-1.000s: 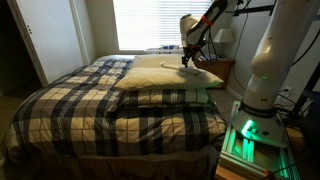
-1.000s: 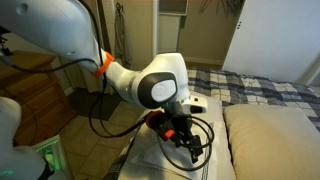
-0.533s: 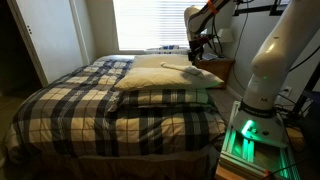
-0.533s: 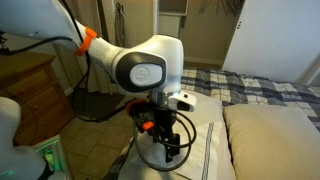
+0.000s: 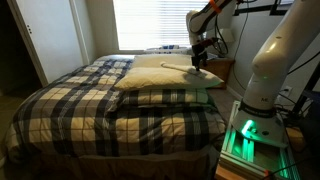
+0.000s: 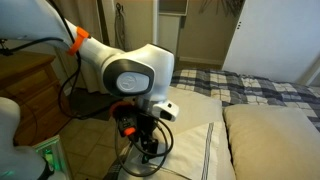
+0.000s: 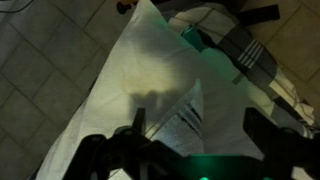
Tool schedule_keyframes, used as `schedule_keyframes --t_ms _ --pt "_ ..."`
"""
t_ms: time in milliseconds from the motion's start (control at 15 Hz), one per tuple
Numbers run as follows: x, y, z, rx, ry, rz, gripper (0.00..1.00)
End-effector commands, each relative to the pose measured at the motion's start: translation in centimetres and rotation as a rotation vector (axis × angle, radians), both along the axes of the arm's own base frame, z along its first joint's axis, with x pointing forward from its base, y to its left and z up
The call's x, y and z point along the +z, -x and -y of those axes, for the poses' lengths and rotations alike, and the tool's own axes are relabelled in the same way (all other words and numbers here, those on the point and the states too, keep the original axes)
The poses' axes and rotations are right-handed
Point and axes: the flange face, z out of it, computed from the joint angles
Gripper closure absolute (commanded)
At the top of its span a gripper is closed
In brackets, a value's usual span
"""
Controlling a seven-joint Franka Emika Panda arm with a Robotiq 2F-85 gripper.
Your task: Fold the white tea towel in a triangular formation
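Note:
I need to move my gripper lower before I close on the striped flap (image 7: pixel 187 122), as my fingers are above it, their shadow separate, and would miss it now.
The white tea towel (image 7: pixel 150 70) lies flat below the wrist camera in a pointed, triangular shape. A corner flap with dark stripes (image 7: pixel 185 115) is folded over on top. In an exterior view the towel (image 6: pixel 197 150) lies on a cream pillow at the bedside, stripes showing. My gripper (image 7: pixel 192 118) is open, fingers wide apart on either side of the striped flap, holding nothing. It hangs just above the towel's near edge (image 6: pixel 143 152). In an exterior view it is above the far pillows by the window (image 5: pixel 200 57); the towel is hard to make out there.
The plaid bedspread (image 5: pixel 100 112) covers the bed, with big cream pillows (image 5: pixel 165 95) (image 6: pixel 275 140) at its head. A wooden nightstand (image 5: pixel 224 68) stands beside the bed, and wooden furniture (image 6: pixel 35 95) is near the arm. The robot base glows green (image 5: pixel 245 135).
The gripper has moved sideways towards the bed's edge. The towel stays lying folded on the pillow.

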Motion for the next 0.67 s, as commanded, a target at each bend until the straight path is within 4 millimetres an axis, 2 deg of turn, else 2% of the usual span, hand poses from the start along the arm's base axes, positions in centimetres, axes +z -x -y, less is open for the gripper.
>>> schedule_keyframes --t_ms 0,200,333,467,533,600 --pt "-0.8 0.7 -1.4 0.014 -0.048 -0.014 0.00" --pt "-1.7 0.7 -1.6 0.015 -0.045 -0.026 0.00" --pt "-2.2 0.7 -1.7 0.020 -0.032 -0.040 0.26" --pt "-2.7 0.7 -1.8 0.024 -0.026 -0.049 0.41" --pt "-2.9 0.7 -1.9 0.030 -0.024 -0.052 0.36" --pt "-3.1 0.6 -1.9 0.034 -0.024 -0.052 0.12"
